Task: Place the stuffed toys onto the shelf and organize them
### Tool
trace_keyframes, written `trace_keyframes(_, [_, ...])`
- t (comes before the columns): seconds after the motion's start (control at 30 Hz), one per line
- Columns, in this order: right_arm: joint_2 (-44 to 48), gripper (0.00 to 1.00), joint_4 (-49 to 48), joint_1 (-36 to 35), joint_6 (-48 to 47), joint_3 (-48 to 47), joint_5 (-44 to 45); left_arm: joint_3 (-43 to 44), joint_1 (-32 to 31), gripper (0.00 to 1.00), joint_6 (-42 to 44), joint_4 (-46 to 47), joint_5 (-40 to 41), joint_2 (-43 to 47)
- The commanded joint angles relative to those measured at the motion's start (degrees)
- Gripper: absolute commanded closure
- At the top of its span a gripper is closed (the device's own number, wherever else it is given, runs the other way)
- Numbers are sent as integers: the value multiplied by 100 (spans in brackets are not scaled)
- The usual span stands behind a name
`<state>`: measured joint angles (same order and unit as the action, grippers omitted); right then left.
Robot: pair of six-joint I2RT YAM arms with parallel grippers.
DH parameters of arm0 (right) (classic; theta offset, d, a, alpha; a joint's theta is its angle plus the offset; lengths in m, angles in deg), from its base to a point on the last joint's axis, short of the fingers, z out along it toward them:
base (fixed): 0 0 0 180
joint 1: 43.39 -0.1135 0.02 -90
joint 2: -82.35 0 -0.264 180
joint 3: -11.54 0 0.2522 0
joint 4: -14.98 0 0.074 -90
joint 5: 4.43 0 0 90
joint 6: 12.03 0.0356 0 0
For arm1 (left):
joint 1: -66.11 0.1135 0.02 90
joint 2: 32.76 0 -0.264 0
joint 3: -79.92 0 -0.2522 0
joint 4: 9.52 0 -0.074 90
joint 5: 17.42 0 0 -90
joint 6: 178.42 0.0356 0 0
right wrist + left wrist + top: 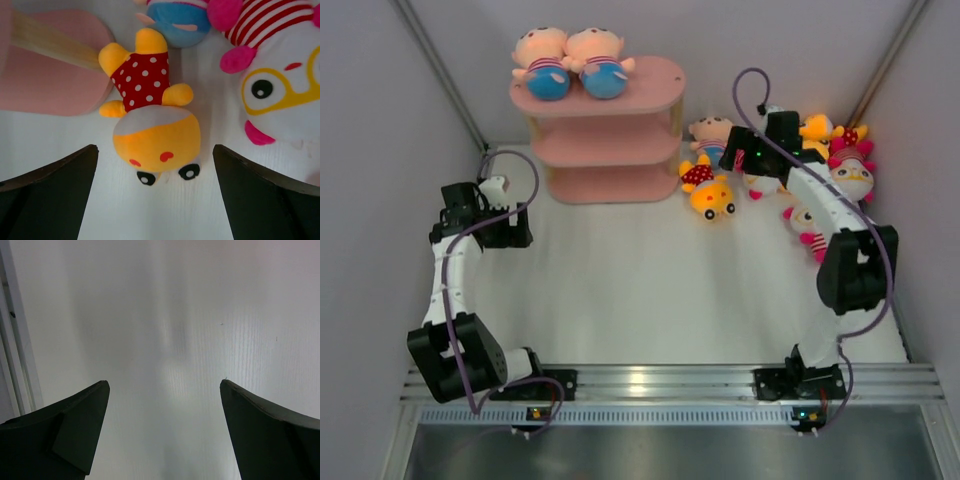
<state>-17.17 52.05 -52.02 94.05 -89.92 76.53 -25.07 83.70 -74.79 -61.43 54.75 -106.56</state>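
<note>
The robot's right gripper needs to grab the yellow toy by its head next, so that the red dotted body stays free to hand over to the left gripper.
The pink shelf stands at the back, with two peach-headed stuffed toys lying on its top board. A yellow toy with a red dotted body lies on the table just right of the shelf's lowest board. My right gripper hangs open over it, its head between the fingers and untouched. Around it lie another peach-headed toy and a white-faced pink-striped toy. My left gripper is open over bare table.
More toys sit at the back right: a yellow one and a white-faced one partly under the right arm. Grey walls close in both sides, with a metal rail at the near edge.
</note>
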Motion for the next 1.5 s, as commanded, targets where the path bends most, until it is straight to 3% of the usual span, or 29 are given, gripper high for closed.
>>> trace_keyframes(0.0, [-1023, 1, 684, -306, 9, -580, 253, -35, 43, 2, -36, 150, 174, 33])
trace_keyframes(0.1, [-1499, 1, 271, -517, 106, -450, 393, 18, 35, 2, 87, 27, -35, 6])
trace_keyframes(0.23, [-1930, 1, 367, -588, 107, -468, 659, 71, 35, 2, 394, -315, -967, -29])
trace_keyframes(0.3, [-1782, 27, 52, -588, 63, -22, 369, 88, 35, 2, 517, -517, -1459, 58])
trace_keyframes(0.4, [-1167, 78, -343, -597, -25, 724, -62, 88, 17, 5, 790, -710, -2213, 199])
trace_keyframes(0.5, [-245, 99, -319, -597, -271, 1402, -545, 71, -97, 18, 940, -729, -2471, 339])
trace_keyframes(0.63, [984, 100, 540, -719, -1296, 1791, -2168, 79, -797, 13, 1491, -738, -2209, 577])
trace_keyframes(0.8, [1497, 100, 2009, -1474, -2143, 1599, -2269, 281, -2099, 7, 2818, -738, -1726, 1033])
trace_keyframes(0.87, [1585, 100, 2370, -1685, -2407, 1493, -2357, 814, -2531, 6, 3172, -948, -954, 886])
trace_keyframes(1.0, [1559, 100, 2660, -2457, -2924, 1274, -2611, 1047, -2953, 2, 4872, -1457, -38, 1251])
trace_keyframes(1.03, [1446, 100, 2713, -2599, -3022, 1212, -2742, 907, -3163, 2, 5982, -1484, 67, 1489])
trace_keyframes(1.07, [1366, 100, 2801, -2740, -3110, 1046, -2822, 558, -3243, 2, 6603, -1493, 69, 2092])
trace_keyframes(1.1, [1270, 100, 2880, -2959, -3319, 949, -2918, 363, -3348, 2, 7792, -1485, -36, 2411])
trace_keyframes(1.2, [857, 100, 3223, -3189, -3505, 492, -3034, -305, -3384, 2, 8979, -1485, -791, 3510])
trace_keyframes(1.33, [243, 100, 3557, -3391, -3594, -237, -3122, -1237, -3384, 2, 11322, -1915, -1310, 4496])
trace_keyframes(1.47, [-145, 100, 3637, -3541, -3568, -984, -3148, -1459, -3384, 2, 11960, -2468, -1575, 4543])
